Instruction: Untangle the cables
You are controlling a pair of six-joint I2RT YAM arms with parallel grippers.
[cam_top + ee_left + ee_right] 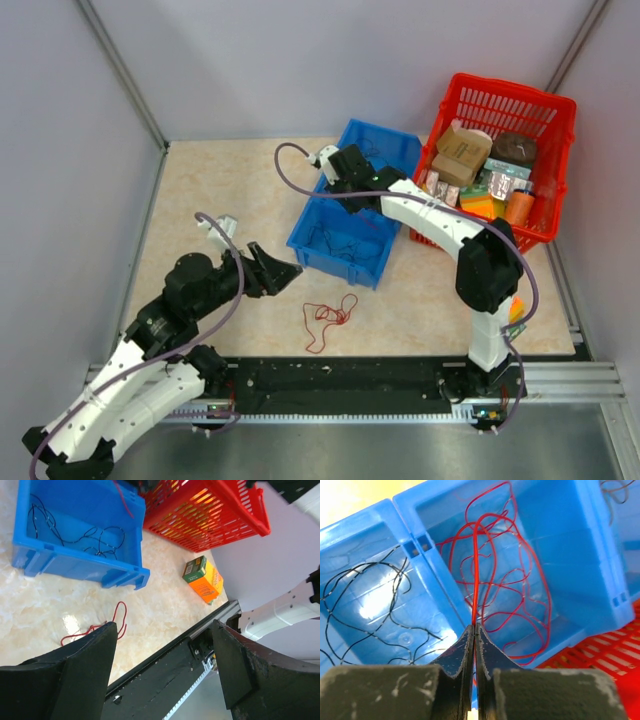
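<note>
The left gripper picks up the coiled red cable by the cable's edge facing it next. That leaves the cable's opposite loop free to be pulled out.
My right gripper [338, 178] hangs over the three blue bins and is shut on a bright red cable [476, 565]. That cable runs from the closed fingertips [474, 626] down into a loose tangle of red cable [520, 580] in the middle blue bin [580, 565]. Several dark thin cables [365, 605] lie in the near blue bin [310, 245], and they also show in the left wrist view [75, 535]. Another red cable [326, 314] lies coiled on the table in front of that bin. My left gripper [283, 268] is open and empty, high over the table left of that coil [102, 626].
A red basket [555, 120] full of packets and boxes stands at the back right, against the far bin. A small orange and green box [202, 577] lies on the table by the right arm's base. A black rail [350, 380] runs along the near edge.
</note>
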